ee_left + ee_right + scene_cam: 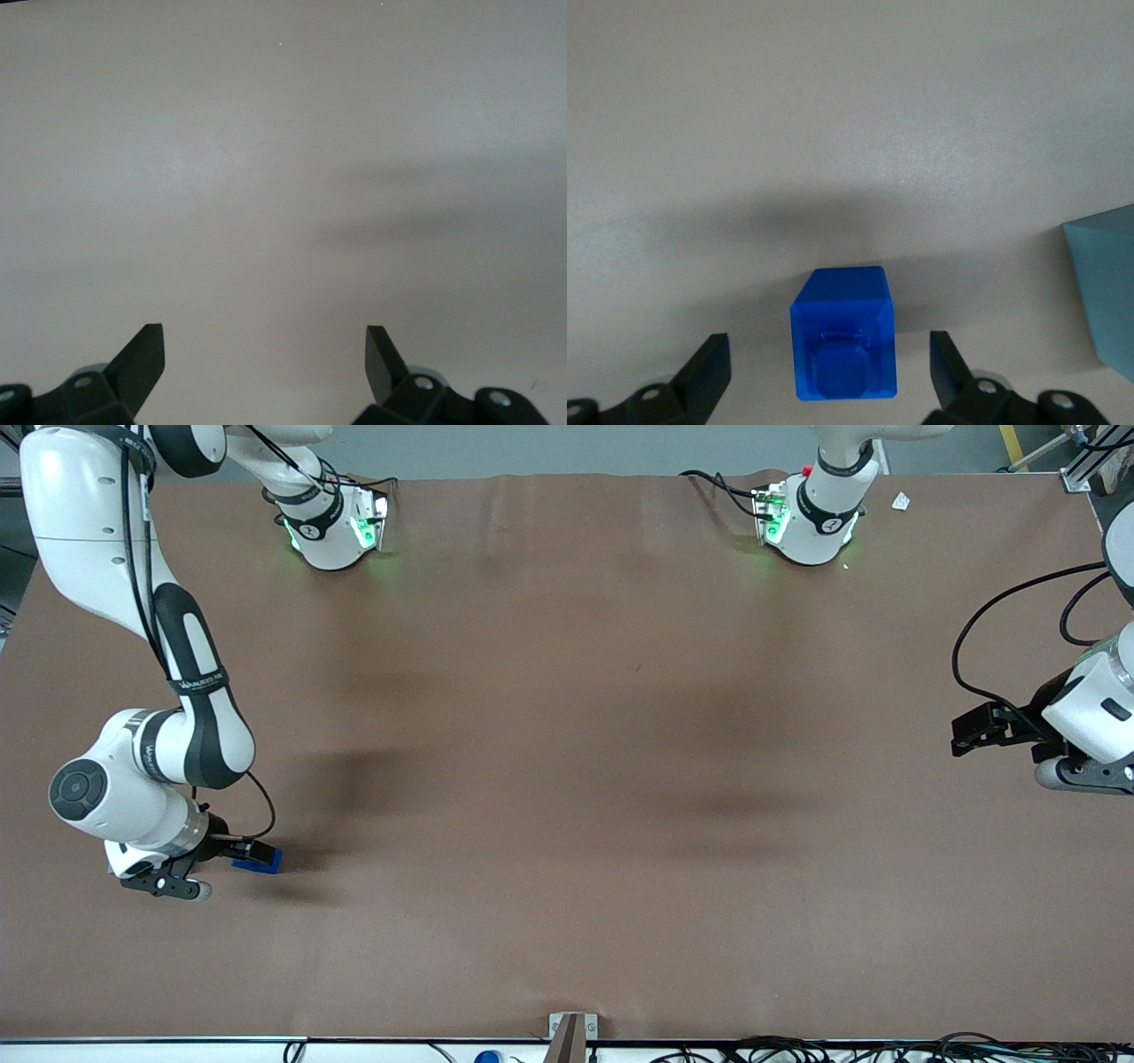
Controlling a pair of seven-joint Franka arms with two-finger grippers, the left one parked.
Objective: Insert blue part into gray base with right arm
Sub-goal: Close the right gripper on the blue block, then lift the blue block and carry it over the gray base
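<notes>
I need my right gripper to grab the blue part by its opposite flat sides next, to insert it into the gray base.
The blue part [843, 341] is a small bright-blue block with a notched top, resting on the table. My right gripper [828, 367] is open around it. One black fingertip [709, 363] stands on each side, and neither touches it. In the front view the gripper [252, 852] is low at the working arm's end of the table, with the blue part [268, 860] showing under its tip. The teal base [1107, 297] shows only as a pale corner beside the blue part in the right wrist view. It is hidden under the arm in the front view.
Brown table cover [567, 779] runs wide toward the parked arm's end. Two arm bases [332, 527] [806, 522] stand at the edge farthest from the front camera. A small metal bracket [567, 1035] and cables sit at the nearest edge.
</notes>
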